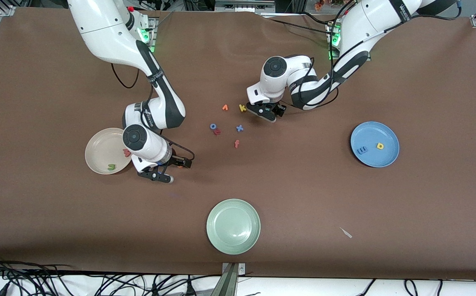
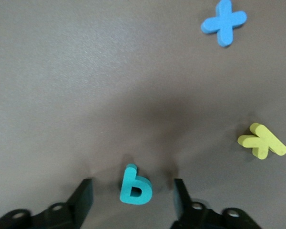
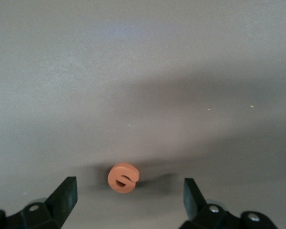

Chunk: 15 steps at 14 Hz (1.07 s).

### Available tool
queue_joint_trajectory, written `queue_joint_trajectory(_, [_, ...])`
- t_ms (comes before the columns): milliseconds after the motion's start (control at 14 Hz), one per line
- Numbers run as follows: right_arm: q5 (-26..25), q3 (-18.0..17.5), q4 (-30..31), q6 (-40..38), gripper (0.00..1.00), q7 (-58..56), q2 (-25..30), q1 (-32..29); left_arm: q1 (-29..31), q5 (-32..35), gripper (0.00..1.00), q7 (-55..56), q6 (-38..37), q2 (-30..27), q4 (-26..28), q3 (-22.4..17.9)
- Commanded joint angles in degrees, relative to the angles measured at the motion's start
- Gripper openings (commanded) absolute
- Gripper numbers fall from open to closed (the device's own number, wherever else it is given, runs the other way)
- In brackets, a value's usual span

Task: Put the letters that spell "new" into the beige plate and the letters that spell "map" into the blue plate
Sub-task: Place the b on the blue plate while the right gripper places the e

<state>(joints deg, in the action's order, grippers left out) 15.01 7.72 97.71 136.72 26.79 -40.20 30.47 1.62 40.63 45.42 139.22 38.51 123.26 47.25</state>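
The fingers of my right gripper are level on either side of the orange "e" in the right wrist view. My right gripper needs to close on the "e" now.
The teal looped letter (image 2: 136, 187) lies on the table between the fingers of my left gripper (image 2: 132, 187), which is open with a gap on each side of it. My left gripper (image 1: 266, 112) is low beside the yellow "k". Low over the table next to the beige plate (image 1: 98, 144), my right gripper (image 1: 160, 174) is open. The orange "e" (image 3: 123, 178) lies between its fingers, untouched. The beige plate holds the green "n" (image 1: 111, 167) and the pinkish-red "w" (image 1: 127, 153). In the blue plate (image 1: 388, 137) lie the blue "m" (image 1: 362, 150) and the yellow looped letter (image 1: 380, 146).
Loose letters lie mid-table: an orange one (image 1: 225, 107), yellow "k" (image 1: 242, 107), blue "o" (image 1: 213, 126), a dark-red one (image 1: 217, 132), blue "x" (image 1: 239, 128), orange "f" (image 1: 236, 143). A pale green plate (image 1: 233, 226) sits nearest the front camera. A white scrap (image 1: 346, 232) lies beside it.
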Motion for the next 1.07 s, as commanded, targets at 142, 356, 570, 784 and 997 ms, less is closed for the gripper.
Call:
queue_joint_trajectory(142, [1.08, 0.02, -2.08, 0.13, 0.8, 0.28, -2.08, 0.38, -0.75, 2.35, 0.02, 0.55, -2.8, -1.58, -1.0, 0.48])
queue_joint_trajectory(356, [0.99, -0.07, -2.08, 1.7, 0.69, 0.1, -2.69, 0.38, 0.65, 1.91, 0.01, 0.2, -7.29, -4.57, -1.26, 2.58])
queue_joint_trajectory(570, [1.17, -0.94, -2.08, 2.15, 0.53, 0.28, -2.87, 0.29, 7.13, 1.3, 0.01, -5.31, -11.76, -5.46, -1.79, 7.49])
queue_joint_trajectory(784, [2.22, -0.95, -2.08, 2.5, 0.39, 0.54, -2.87, 0.29, 17.24, 1.12, 0.01, -12.08, -17.83, -5.46, -2.14, 15.4])
queue_joint_trajectory(997, [2.48, -0.95, -2.08, 2.59, 0.19, 0.54, -2.87, 0.29, 25.6, -0.8, 0.01, -21.3, -24.93, -5.37, -4.07, 20.94])
